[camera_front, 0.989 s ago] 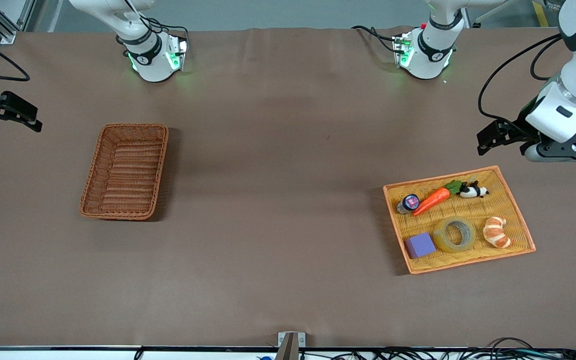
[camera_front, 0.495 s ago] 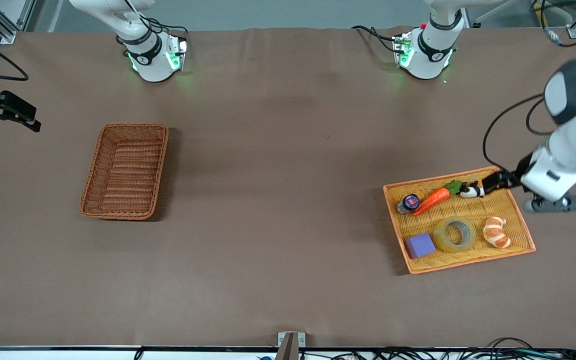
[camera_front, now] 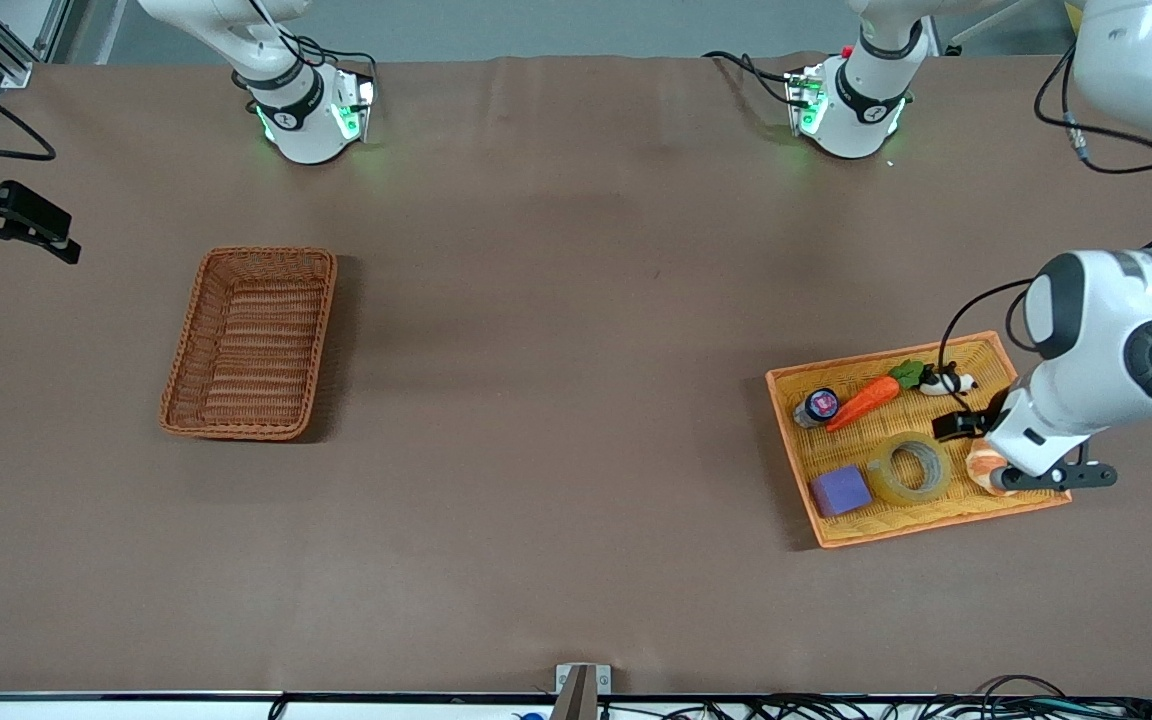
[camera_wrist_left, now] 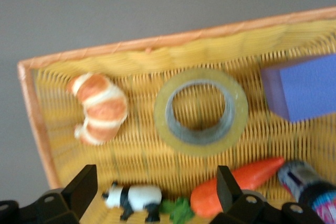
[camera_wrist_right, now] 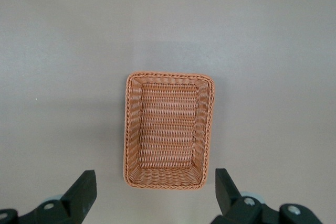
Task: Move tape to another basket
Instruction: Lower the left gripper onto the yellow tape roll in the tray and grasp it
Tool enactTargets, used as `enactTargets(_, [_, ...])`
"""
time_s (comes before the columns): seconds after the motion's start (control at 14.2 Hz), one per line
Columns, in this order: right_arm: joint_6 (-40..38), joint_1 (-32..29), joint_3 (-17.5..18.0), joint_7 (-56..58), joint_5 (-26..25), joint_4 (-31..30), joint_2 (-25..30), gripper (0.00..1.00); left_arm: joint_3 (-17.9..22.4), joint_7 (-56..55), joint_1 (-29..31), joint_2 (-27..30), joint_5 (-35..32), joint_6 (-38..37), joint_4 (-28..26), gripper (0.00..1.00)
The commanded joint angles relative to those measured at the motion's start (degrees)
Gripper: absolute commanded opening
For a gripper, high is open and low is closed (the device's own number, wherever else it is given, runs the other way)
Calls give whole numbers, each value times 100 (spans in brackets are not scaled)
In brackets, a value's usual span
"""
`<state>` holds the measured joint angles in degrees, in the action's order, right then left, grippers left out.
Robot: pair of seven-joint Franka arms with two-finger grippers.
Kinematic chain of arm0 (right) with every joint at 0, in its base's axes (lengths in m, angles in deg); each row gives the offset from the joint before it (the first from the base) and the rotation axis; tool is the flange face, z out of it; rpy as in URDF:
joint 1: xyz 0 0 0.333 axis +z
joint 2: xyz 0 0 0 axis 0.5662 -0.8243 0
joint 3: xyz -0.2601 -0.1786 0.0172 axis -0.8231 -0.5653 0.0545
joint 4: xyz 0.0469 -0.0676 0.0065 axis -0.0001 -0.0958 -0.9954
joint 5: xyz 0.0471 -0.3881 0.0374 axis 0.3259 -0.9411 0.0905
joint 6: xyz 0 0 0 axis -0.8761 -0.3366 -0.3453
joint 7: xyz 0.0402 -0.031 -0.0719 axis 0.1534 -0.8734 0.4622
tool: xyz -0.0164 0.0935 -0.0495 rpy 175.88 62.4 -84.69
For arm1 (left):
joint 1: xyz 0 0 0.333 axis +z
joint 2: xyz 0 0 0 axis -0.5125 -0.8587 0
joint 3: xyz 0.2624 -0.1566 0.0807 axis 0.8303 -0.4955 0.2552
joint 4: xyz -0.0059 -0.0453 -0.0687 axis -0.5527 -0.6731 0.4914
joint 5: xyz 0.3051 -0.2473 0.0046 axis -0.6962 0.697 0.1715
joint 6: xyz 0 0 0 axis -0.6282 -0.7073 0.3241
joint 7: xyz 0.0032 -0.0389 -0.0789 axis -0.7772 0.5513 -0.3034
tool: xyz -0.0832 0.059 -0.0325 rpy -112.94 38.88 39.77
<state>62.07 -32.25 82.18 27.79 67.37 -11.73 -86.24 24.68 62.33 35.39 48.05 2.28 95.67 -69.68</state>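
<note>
My left gripper grabs the tape by its ring [camera_front: 935, 474] next, to move it out of the yellow basket [camera_front: 836, 444] toward the other basket.
The tape [camera_front: 884, 478], a translucent yellowish ring, lies flat in the flat yellow tray [camera_front: 936, 525] at the left arm's end of the table. In the left wrist view the tape [camera_wrist_left: 199, 146] lies between a croissant and a purple block. My left gripper [camera_front: 966, 422] is open and empty, over the tray beside the tape, its fingers [camera_wrist_left: 156, 184] over the panda and carrot. The reddish-brown wicker basket [camera_front: 186, 340] stands empty at the right arm's end. My right gripper [camera_front: 71, 240] is open and waits high beside the table's end, with the basket [camera_wrist_right: 169, 75] below it.
The tray also holds a croissant [camera_front: 981, 462] partly under my left hand, a purple block [camera_front: 841, 490], a toy carrot [camera_front: 864, 398], a panda figure [camera_front: 946, 381] and a small bottle [camera_front: 816, 405]. Brown table between tray and basket.
My left arm has swung from beside the tray's corner down over the tray, ending next to the tape and covering part of the croissant. The right arm has barely moved.
</note>
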Motion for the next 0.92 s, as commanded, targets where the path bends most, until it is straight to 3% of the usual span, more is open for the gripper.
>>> enactTargets(0.0, [-7, -92, 57, -44, 133, 45, 7, 100, -20, -60, 19, -385, -71, 401, 105, 100])
enactTargets(0.71, [-7, -83, 49, -35, 133, 45, 6, 100, -20, -376, 115, -992, -98, 1385, 44, 98])
enactTargets(0.85, [1, -92, 49, -35, 133, 45, 6, 100, -11, -587, 80, -1071, -106, 1780, -70, 80])
